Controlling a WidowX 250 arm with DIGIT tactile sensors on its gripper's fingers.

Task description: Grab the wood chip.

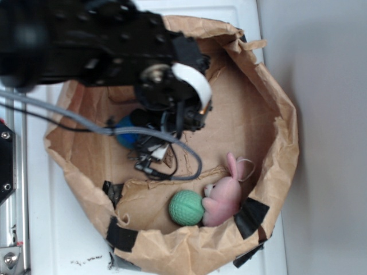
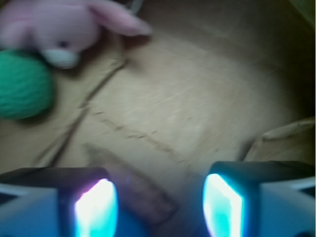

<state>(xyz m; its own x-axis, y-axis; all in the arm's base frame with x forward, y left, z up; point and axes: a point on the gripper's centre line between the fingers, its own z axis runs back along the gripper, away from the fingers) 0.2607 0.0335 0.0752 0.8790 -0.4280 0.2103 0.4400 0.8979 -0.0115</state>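
I should grab the wood chip with my gripper by pinching its broad body (image 2: 139, 191) behind the pointed tip.
The wood chip (image 2: 140, 190) is a flat, brown, elongated piece lying aslant on the paper floor in the wrist view. My gripper (image 2: 160, 205) is open and hangs over it. The chip's near end sits in the gap, closer to the left finger (image 2: 96, 210) than to the right one (image 2: 222, 207). Neither finger touches it as far as I can see. In the exterior view the black arm and gripper (image 1: 150, 159) reach down into the paper-lined bin and hide the chip.
A pink plush bunny (image 1: 226, 192) and a green ball (image 1: 186, 207) lie at the bin's near side. A blue ball (image 1: 125, 134) shows partly under the arm. High crumpled paper walls (image 1: 281, 132) ring the floor. Grey cables (image 1: 74, 117) trail from the arm.
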